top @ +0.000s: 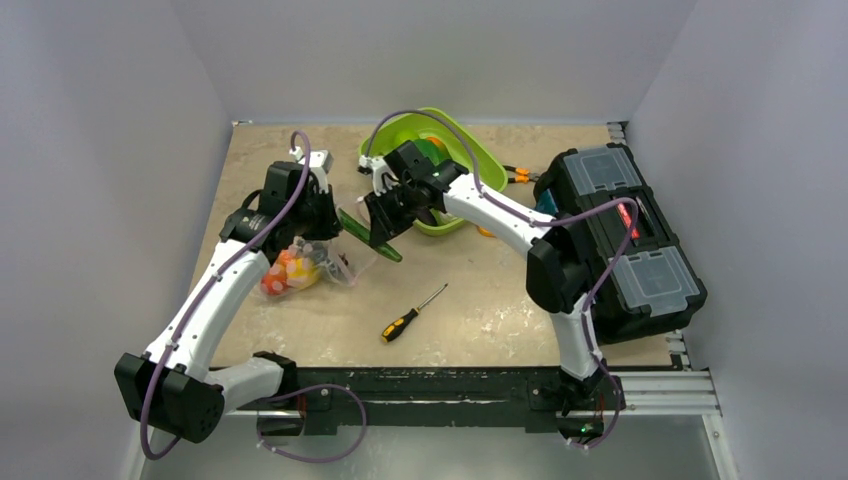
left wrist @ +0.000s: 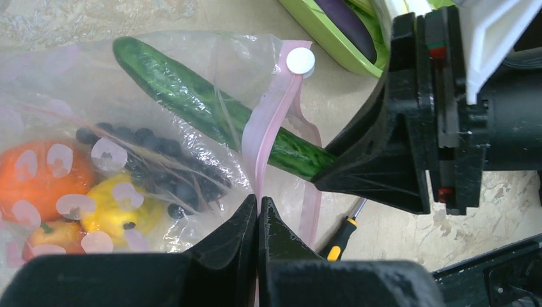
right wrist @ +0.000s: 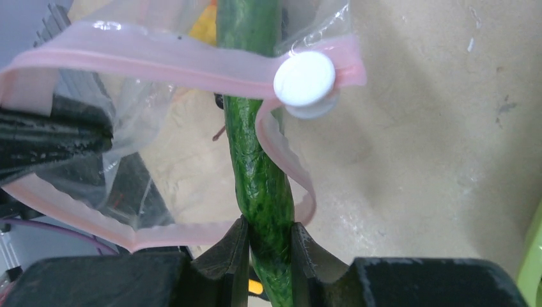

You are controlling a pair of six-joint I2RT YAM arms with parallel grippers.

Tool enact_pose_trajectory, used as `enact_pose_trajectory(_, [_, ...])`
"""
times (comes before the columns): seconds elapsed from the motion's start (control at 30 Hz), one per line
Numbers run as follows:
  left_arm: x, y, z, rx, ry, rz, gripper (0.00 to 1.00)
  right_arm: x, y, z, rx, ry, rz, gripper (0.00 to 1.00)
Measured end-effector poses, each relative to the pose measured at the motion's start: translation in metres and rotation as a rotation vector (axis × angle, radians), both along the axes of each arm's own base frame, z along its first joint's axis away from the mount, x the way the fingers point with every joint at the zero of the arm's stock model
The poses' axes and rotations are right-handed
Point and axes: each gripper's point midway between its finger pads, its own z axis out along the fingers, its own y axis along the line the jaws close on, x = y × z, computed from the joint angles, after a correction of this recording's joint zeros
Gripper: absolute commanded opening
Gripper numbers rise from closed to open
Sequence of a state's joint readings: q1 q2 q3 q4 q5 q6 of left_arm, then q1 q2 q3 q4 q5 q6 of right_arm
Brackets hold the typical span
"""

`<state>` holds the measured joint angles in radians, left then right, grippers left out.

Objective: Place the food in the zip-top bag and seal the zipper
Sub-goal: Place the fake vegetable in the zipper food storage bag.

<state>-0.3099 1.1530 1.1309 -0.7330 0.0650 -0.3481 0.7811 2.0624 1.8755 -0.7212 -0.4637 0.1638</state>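
Observation:
My right gripper should keep hold of the cucumber until its near end (right wrist: pixel 274 293) goes into the bag, because that end of the cucumber is still outside the pink zipper strip (right wrist: pixel 182 235).
The clear zip-top bag (top: pixel 310 262) lies at left centre with orange (left wrist: pixel 35 173), yellow (left wrist: pixel 118 204) and dark grape (left wrist: pixel 160 169) toy food inside. My right gripper (right wrist: pixel 268 238) is shut on the long green cucumber (right wrist: pixel 259 166), whose far half is pushed through the bag's mouth (left wrist: pixel 185 96). My left gripper (left wrist: pixel 257 211) is shut on the pink zipper strip (left wrist: pixel 271 121) and holds the mouth open. The white slider (right wrist: pixel 304 78) sits at one end of the zipper.
The lime-green tray (top: pixel 478 150) with more toy food stands behind the right gripper. A black toolbox (top: pixel 625 230) fills the right side. A black-and-yellow screwdriver (top: pixel 410 316) lies near the front middle.

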Motion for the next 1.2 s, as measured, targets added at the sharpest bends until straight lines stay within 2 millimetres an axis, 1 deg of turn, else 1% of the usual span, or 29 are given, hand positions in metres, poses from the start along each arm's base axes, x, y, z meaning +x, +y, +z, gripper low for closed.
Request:
enact_pose_trajectory(0.13, [0.001,-0.001,0.001,-0.003,-0.004,-0.001,0.0,0.003,0.009,0.0,0.015,0.017,-0.006,0.13])
enact_pose_trajectory(0.23, [0.001,-0.001,0.002,-0.005,-0.009,-0.002,0.0,0.003,0.015,0.005,0.045,0.034,-0.022,0.13])
enact_pose_trajectory(0.4, [0.002,-0.001,0.004,-0.008,-0.02,-0.001,0.0,0.009,0.032,0.02,0.135,0.047,-0.053,0.14])
enact_pose_trajectory(0.6, [0.001,-0.001,0.007,-0.01,-0.028,-0.001,0.0,0.016,0.047,0.039,0.237,0.069,-0.076,0.21])
enact_pose_trajectory(0.73, [0.0,0.0,0.008,-0.011,-0.032,-0.001,0.0,0.026,0.058,0.046,0.304,0.081,-0.095,0.33])
enact_pose_trajectory(0.83, [0.0,0.0,0.009,-0.011,-0.033,-0.001,0.0,0.037,0.071,0.043,0.358,0.095,-0.105,0.41])
enact_pose_trajectory(0.9, [0.0,0.0,0.009,-0.009,-0.035,0.0,0.0,0.043,0.078,0.033,0.368,0.107,-0.115,0.46])
enact_pose_trajectory(0.97, [0.0,-0.001,0.009,-0.008,-0.035,-0.001,0.0,0.045,0.079,0.024,0.36,0.12,-0.123,0.49])
enact_pose_trajectory(1.03, [0.0,-0.001,0.009,-0.007,-0.035,-0.002,0.0,0.044,0.078,0.019,0.352,0.127,-0.125,0.51])
enact_pose_trajectory(1.1, [0.0,-0.001,0.009,-0.006,-0.036,-0.001,0.0,0.043,0.077,0.02,0.35,0.118,-0.122,0.52])
enact_pose_trajectory(1.2, [0.0,0.0,0.009,-0.005,-0.035,0.0,0.0,0.039,0.065,0.024,0.327,0.083,-0.13,0.52])
